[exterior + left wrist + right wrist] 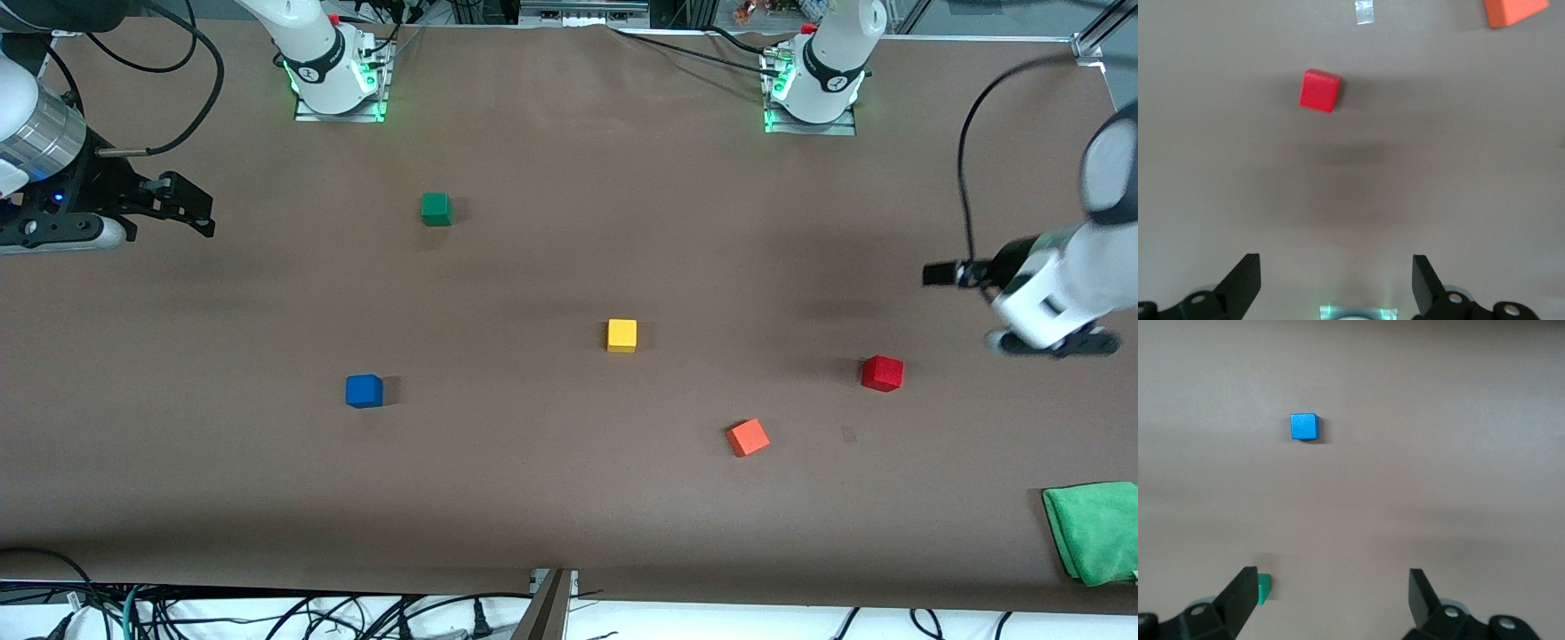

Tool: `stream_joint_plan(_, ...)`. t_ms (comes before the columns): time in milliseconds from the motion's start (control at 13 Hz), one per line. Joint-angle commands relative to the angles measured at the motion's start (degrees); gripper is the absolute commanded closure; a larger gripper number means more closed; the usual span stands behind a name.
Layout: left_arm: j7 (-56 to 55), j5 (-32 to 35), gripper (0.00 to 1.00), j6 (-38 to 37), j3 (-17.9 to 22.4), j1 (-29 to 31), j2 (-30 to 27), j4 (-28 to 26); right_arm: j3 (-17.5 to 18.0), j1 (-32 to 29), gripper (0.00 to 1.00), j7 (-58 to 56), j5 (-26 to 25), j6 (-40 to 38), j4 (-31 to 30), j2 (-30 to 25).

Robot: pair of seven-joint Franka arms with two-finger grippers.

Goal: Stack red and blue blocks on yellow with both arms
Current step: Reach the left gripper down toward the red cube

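The red cube should be stacked on the yellow cube [621, 335], so my left gripper will next grab the red cube by its opposite sides.
The yellow cube [621, 335] sits near the table's middle. The blue cube [364, 391] lies toward the right arm's end, a little nearer the front camera, and shows in the right wrist view [1304, 427]. The red cube [882, 372] lies toward the left arm's end and shows in the left wrist view [1319, 91]. My right gripper [200, 212] hangs open and empty over the right arm's end of the table [1331, 581]. My left gripper [944, 273] hangs open and empty over bare table beside the red cube [1336, 267].
An orange cube [749, 437] lies between the yellow and red cubes, nearer the front camera [1511, 10]. A green cube [436, 209] sits nearer the robot bases [1264, 588]. A folded green cloth [1093, 529] lies at the front corner at the left arm's end.
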Motion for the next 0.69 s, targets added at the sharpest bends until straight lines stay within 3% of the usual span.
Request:
stream_joint_plan(0,2.7,1.7,0.00,11.2,-0.4,0.1,1.5,-8.3,0.7,-0.6,0.01,0.7,-0.4,-0.7,1.3,0.4)
stream_joint_plan(385,7.3,2.7,0.00,34.5,-0.3,1.9,1.3,-24.9,0.7,-0.6,0.01,0.7,-0.4,-0.5,1.3,0.4)
stream_joint_plan(615,8.2,6.5,0.00,46.0,-0.3,2.1,1.5,-31.3,0.7,-0.6,0.01,0.7,-0.4,-0.3,1.3,0.4)
